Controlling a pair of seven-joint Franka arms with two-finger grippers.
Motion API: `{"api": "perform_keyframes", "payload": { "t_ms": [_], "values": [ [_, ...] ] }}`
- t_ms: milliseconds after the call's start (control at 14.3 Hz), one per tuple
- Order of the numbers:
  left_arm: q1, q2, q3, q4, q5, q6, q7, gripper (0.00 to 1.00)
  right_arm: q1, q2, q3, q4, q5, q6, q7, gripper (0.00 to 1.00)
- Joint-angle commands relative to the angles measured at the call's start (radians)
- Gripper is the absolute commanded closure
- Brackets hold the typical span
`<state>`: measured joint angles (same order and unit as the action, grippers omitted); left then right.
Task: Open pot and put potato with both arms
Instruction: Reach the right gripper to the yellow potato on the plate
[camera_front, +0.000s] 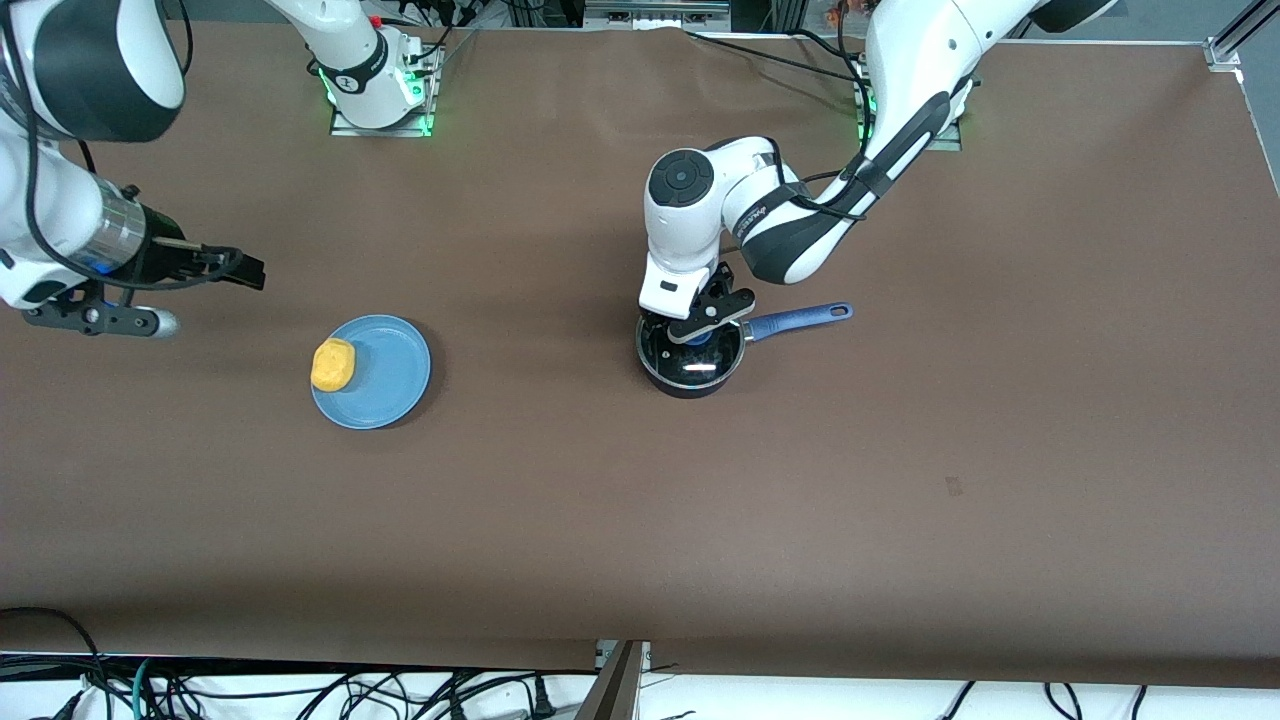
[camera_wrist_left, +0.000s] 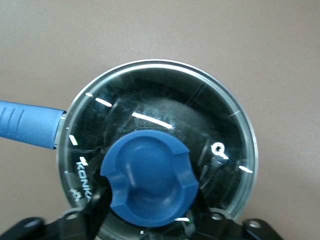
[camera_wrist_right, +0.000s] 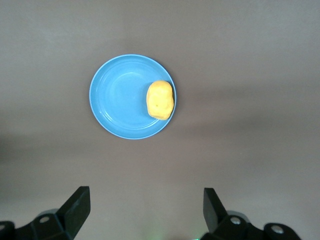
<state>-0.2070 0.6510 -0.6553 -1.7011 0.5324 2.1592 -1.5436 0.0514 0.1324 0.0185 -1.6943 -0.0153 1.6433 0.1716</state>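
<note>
I need to pick up the yellow potato next with my right gripper around its rounded middle (camera_front: 333, 365), to put it into the pot (camera_front: 690, 368).
The black pot (camera_front: 690, 368) stands mid-table with its blue handle (camera_front: 800, 320) pointing toward the left arm's end. Its glass lid (camera_wrist_left: 165, 100) is on, with the blue knob (camera_wrist_left: 150, 180) in the middle. My left gripper (camera_front: 703, 330) is down over the lid, its fingers (camera_wrist_left: 100, 207) pressed against the knob's two sides. The yellow potato (camera_front: 333, 364) lies on the rim of a light-blue plate (camera_front: 390, 375). My right gripper (camera_front: 240, 272) hangs open over bare table toward the right arm's end, with nothing between its fingers (camera_wrist_right: 75, 207). It looks down on the potato (camera_wrist_right: 160, 100).
The plate (camera_wrist_right: 120, 100) lies flat on the brown table, toward the right arm's end from the pot. Both arm bases stand along the table edge farthest from the front camera. Cables hang below the table's near edge.
</note>
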Motion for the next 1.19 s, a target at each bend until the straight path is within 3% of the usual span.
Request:
{"api": "perform_keyframes", "payload": {
  "t_ms": [0,140,350,490,700,910,1120],
  "values": [
    [0.009,-0.013,-0.004,-0.017,0.027,0.001,0.007,0.42,-0.015,-0.002,-0.012,-0.155,-0.012,0.183,-0.021,0.00],
    [0.009,-0.014,-0.004,-0.015,0.027,0.001,0.005,0.49,-0.015,0.045,-0.012,-0.234,-0.008,0.327,-0.021,0.00],
    [0.009,-0.014,-0.004,-0.015,0.027,0.001,0.005,0.54,-0.016,0.177,-0.014,-0.264,-0.006,0.469,-0.021,0.00],
    [0.009,-0.016,-0.004,-0.015,0.026,-0.001,0.007,0.59,-0.016,0.214,-0.014,-0.316,-0.006,0.577,-0.021,0.01],
    [0.009,-0.019,-0.004,-0.011,0.026,-0.001,0.007,0.62,-0.018,0.265,-0.020,-0.331,-0.006,0.628,-0.021,0.02],
    [0.008,-0.014,-0.003,-0.011,0.026,-0.001,0.007,0.45,-0.018,0.311,-0.020,-0.320,-0.006,0.674,-0.021,0.04],
    [0.008,-0.014,-0.001,-0.008,0.027,-0.002,0.007,0.27,-0.016,0.338,-0.020,-0.308,-0.006,0.707,-0.020,0.11]
  ]
}}
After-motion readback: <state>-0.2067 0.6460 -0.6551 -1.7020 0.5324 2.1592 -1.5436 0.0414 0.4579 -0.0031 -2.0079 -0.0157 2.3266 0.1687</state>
